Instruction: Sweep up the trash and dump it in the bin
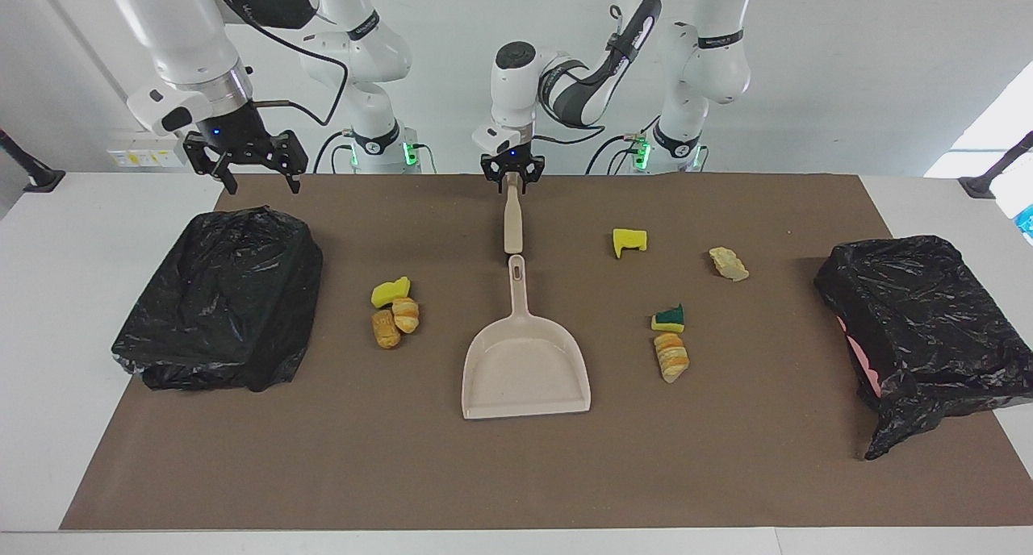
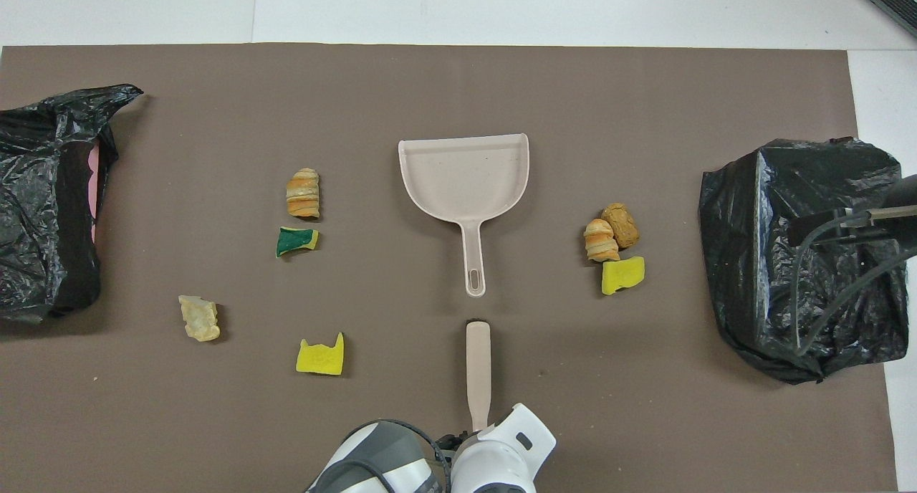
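I should grab the beige dustpan by its handle [image 2: 473, 258] next with my right gripper. Then the dustpan will scoop up the scattered trash for the bin.
The beige brush [image 1: 512, 224] lies on the brown mat, its handle end toward the robots, in line with the beige dustpan [image 1: 524, 369]. My left gripper [image 1: 512, 177] is down at that handle end, fingers pinched in on it. In the overhead view the left wrist hides the grip. The trash lies scattered on both sides of the dustpan. A yellow sponge [image 1: 390, 290] and two bread pieces [image 1: 395, 321] lie toward the right arm's end. Another yellow sponge [image 1: 629, 240], a cream lump [image 1: 729, 264], a green-yellow sponge [image 1: 669, 319] and a bread piece [image 1: 671, 356] lie toward the left arm's end. My right gripper [image 1: 263, 185] hangs open over the edge of a black-bagged bin [image 1: 222, 297].
A second black-bagged bin [image 1: 920, 329] stands at the left arm's end of the table, with pink showing at its mouth. The brown mat [image 1: 516, 474] covers most of the white table. The right arm's cable [image 2: 824, 278] hangs over its bin in the overhead view.
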`<state>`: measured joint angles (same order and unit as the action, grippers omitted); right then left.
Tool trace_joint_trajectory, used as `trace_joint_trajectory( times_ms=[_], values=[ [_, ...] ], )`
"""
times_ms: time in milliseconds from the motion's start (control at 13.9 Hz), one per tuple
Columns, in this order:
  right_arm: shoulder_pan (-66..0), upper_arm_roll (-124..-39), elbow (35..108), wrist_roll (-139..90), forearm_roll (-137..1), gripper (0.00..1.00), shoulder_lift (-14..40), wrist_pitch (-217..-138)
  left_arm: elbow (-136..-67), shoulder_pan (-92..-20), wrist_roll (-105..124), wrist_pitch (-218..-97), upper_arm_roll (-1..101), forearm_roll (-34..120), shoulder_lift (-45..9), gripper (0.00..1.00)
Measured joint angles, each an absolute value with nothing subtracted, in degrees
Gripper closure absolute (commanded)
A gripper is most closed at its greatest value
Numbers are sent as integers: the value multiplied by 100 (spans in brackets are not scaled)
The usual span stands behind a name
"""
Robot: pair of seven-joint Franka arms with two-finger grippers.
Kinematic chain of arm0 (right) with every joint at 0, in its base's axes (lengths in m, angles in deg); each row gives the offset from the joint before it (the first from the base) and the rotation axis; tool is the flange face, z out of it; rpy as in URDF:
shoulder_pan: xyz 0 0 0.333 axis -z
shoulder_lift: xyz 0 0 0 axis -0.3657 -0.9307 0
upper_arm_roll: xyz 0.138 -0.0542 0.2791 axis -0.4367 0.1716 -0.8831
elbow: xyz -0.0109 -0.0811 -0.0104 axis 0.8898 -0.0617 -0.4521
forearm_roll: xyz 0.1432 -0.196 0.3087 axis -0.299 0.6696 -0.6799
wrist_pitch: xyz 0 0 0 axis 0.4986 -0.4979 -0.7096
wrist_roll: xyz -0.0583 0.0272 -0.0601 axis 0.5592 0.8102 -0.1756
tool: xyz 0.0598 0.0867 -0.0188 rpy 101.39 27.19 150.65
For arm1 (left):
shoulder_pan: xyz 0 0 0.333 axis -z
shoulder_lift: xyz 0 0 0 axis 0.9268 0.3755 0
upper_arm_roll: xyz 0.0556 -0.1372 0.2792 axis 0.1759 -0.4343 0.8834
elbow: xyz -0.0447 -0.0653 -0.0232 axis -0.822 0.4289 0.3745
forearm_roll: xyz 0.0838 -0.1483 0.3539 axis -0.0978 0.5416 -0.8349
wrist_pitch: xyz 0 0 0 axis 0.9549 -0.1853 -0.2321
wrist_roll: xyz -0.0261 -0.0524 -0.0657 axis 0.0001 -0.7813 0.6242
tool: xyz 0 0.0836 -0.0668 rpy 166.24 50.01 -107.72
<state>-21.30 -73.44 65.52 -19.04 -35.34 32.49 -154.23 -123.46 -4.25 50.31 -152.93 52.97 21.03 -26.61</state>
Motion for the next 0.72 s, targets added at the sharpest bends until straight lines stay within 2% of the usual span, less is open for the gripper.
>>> trace_joint_trajectory(
  times_ms=[287,717],
  values=[
    [-2222,-7389,6575,-1884,-3547,0,3146,-15568,-12306,-485,5034,-15115,5373,2132,-2691,100],
    [-2729,-7427,6589,-970,-3590,0,2666,-15876,-11550,-774,5033,-13323,5452,2205,-3052,100]
  ],
)
